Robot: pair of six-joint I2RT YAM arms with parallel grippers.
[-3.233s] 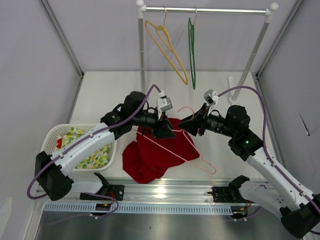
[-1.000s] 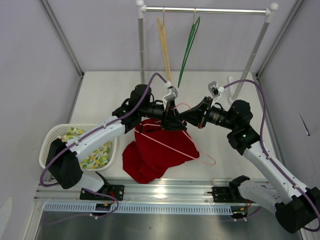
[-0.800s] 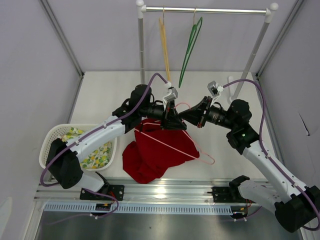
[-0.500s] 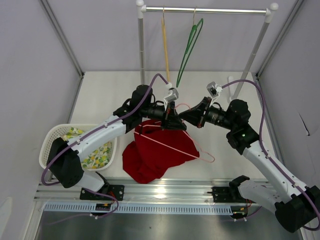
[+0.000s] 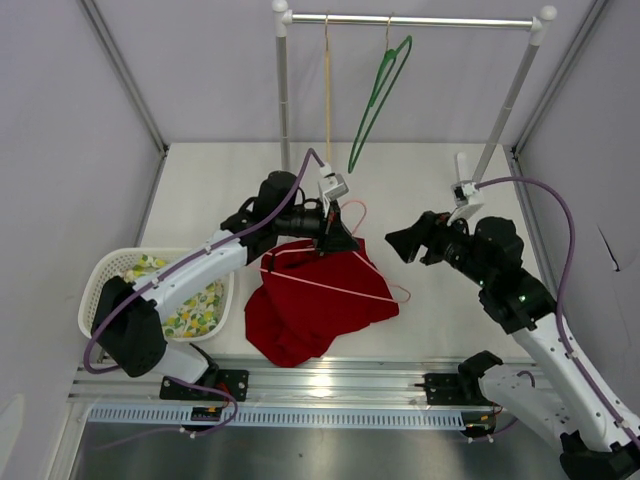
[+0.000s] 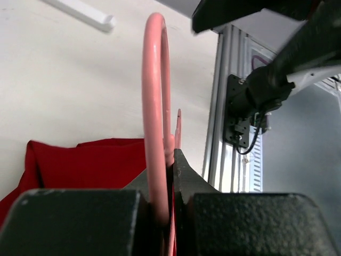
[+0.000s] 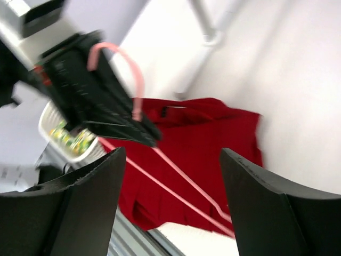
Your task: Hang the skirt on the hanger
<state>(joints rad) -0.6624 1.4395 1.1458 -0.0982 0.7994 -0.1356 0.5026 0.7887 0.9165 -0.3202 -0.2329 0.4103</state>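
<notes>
My right gripper takes hold of the skirt by its top edge next, at the skirt's corner (image 5: 361,246) (image 7: 252,118) away from the basket, to place the skirt on the hanger.
My left gripper (image 5: 335,236) is shut on the neck of the pale pink hanger (image 5: 340,285), just below its hook (image 6: 154,101). The hanger's bar runs slanting across the deep-red skirt (image 5: 305,305), which lies bunched on the table with its top edge lifted near the left gripper. The skirt also shows in the left wrist view (image 6: 80,160). My right gripper (image 5: 400,243) is open and empty, apart to the right of the hanger. In the right wrist view its fingers (image 7: 90,208) frame the skirt (image 7: 213,138), the hanger (image 7: 176,194) and the left gripper (image 7: 152,140).
A white basket (image 5: 100,275) with floral cloth (image 5: 190,315) stands at the left. A clothes rack (image 5: 420,20) at the back carries a yellow hanger (image 5: 326,90) and a green hanger (image 5: 375,100). A metal rail (image 5: 320,375) runs along the near edge.
My right gripper has drawn back to the right, away from the hanger's hook, and stands open. The left gripper still holds the hanger. The green hanger on the rack has swung.
</notes>
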